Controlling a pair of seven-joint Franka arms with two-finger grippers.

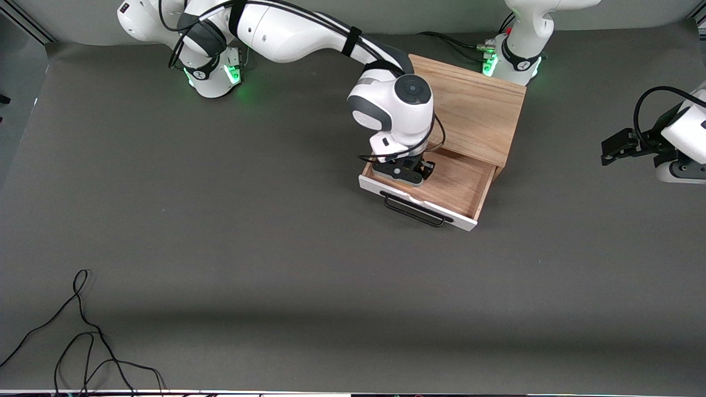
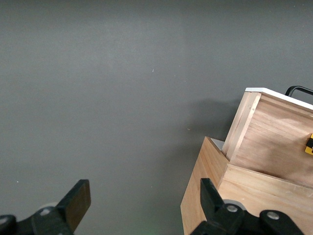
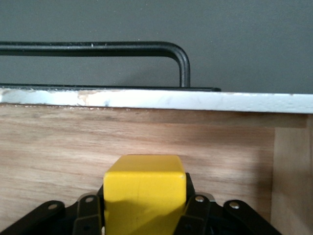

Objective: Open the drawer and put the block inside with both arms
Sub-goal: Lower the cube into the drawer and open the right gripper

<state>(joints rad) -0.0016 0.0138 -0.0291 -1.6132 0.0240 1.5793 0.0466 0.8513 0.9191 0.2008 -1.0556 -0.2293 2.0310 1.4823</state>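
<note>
In the right wrist view the yellow block (image 3: 144, 193) sits low inside the drawer's white front (image 3: 195, 100), so it is time for my right gripper to release the block now.
The light oak box (image 1: 475, 110) stands in front of the left arm's base, and its drawer (image 1: 460, 187) is pulled out toward the front camera. The white front panel (image 3: 195, 100) carries a black bar handle (image 1: 415, 211). My right gripper (image 1: 405, 170) reaches down into the drawer at the end toward the right arm, shut on the yellow block (image 3: 145, 193) close to the wood floor. The right hand hides the block in the front view; a sliver of the block (image 2: 309, 145) shows in the left wrist view. My left gripper (image 1: 609, 151) waits open over the mat past the box, toward the left arm's end; it is also in the left wrist view (image 2: 144, 203).
The dark grey mat (image 1: 220, 248) covers the table. A loose black cable (image 1: 83, 336) lies at the corner nearest the front camera, toward the right arm's end. The green-lit bases (image 1: 215, 74) stand along the edge farthest from that camera.
</note>
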